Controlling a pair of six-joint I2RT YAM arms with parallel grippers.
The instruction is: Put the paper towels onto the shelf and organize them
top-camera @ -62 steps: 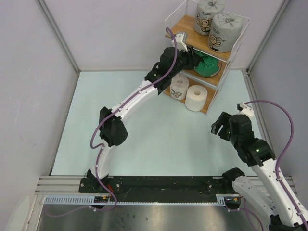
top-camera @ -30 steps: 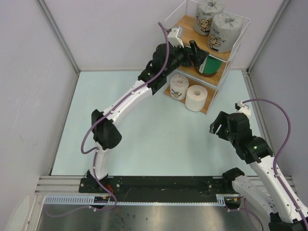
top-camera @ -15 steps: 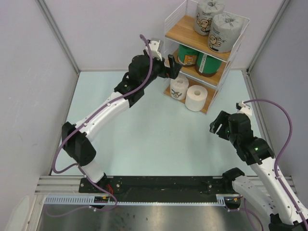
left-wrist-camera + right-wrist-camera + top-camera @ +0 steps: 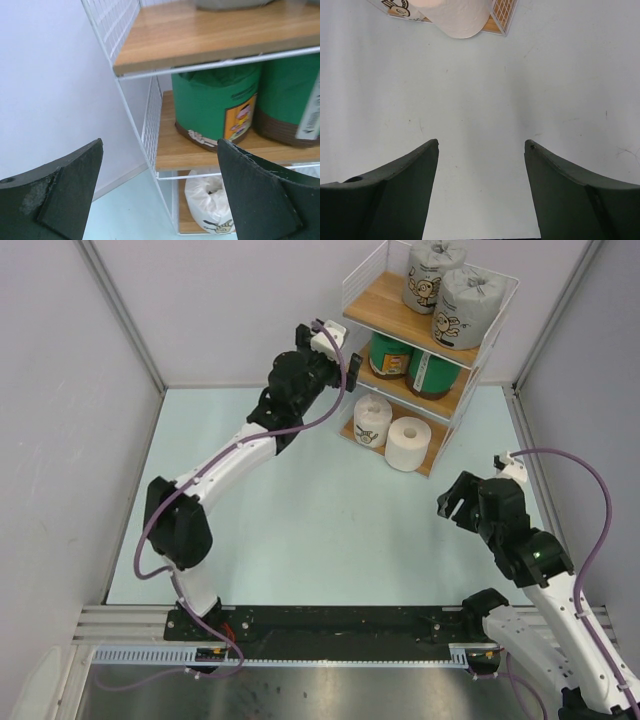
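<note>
My left gripper needs to take hold of the shelf next, by its front post between the upper boards, so the boards stay free for their rolls.
The shelf stands at the back right, a white wire rack with wooden boards. Two grey cartoon-print paper towels sit on its top board, two green ones on the middle board. A white-wrapped roll and a bare white roll sit on the bottom board. My left gripper hovers just left of the shelf, open and empty. In the left wrist view it faces the green roll and the wrapped roll. My right gripper hangs open and empty over the table, short of the bare roll.
Pale grey walls close the table on the left, back and right, with metal posts at the corners. The shelf's wire side panel is close in front of my left fingers. The arm bases sit on the rail at the near edge.
My left arm has pulled back out of the shelf's middle tier and swung left, open and empty. The second green roll now stands on that board. The right arm has not moved.
</note>
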